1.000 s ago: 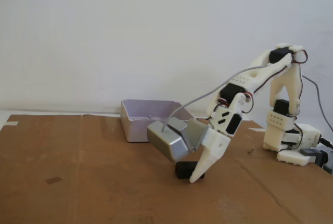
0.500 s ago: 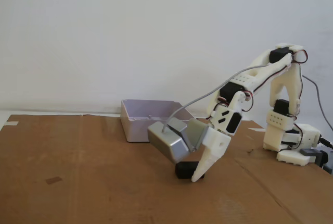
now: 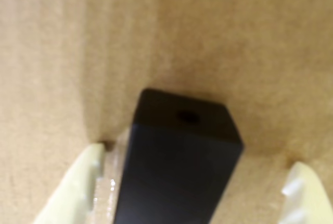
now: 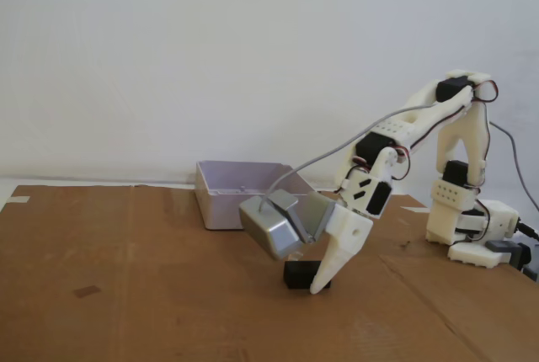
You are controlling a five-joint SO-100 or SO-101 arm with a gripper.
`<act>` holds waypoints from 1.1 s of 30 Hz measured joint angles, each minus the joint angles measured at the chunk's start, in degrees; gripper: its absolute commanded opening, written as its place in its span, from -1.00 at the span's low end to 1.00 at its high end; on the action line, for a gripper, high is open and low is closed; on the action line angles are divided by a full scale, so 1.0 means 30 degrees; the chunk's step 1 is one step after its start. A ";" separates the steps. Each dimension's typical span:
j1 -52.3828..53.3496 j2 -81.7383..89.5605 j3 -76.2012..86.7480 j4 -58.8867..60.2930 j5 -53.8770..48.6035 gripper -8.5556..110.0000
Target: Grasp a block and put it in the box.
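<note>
The black block point(image 3: 177, 172) needs to go in the box, so my gripper should grab it by its long sides next.
A black rectangular block point(image 3: 177, 172) with a small hole in its end face lies on the brown cardboard surface. In the wrist view my gripper point(image 3: 197, 157) is open, with its pale fingers point(image 3: 78, 187) on both sides of the block. The left finger is close to the block and the right one stands apart from it. In the fixed view the gripper point(image 4: 318, 284) is lowered to the cardboard with the block point(image 4: 295, 274) at its fingertip. The grey open box point(image 4: 240, 194) sits behind and to the left of the gripper.
The cardboard sheet point(image 4: 126, 278) covers the table. The arm's base point(image 4: 472, 236) stands at the right with cables trailing off. A white wall is behind.
</note>
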 measured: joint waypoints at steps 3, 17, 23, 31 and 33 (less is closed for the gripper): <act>0.0000 0.0000 0.0000 0.0000 0.0000 -0.15; 0.0498 0.0088 -0.0059 0.0176 -0.0029 -0.64; 0.0498 0.0088 -0.0264 0.0176 0.0029 -0.71; 0.0498 0.0088 -0.0264 0.0176 0.0029 -0.71; 0.0498 0.0088 -0.0264 0.0176 0.0029 -0.71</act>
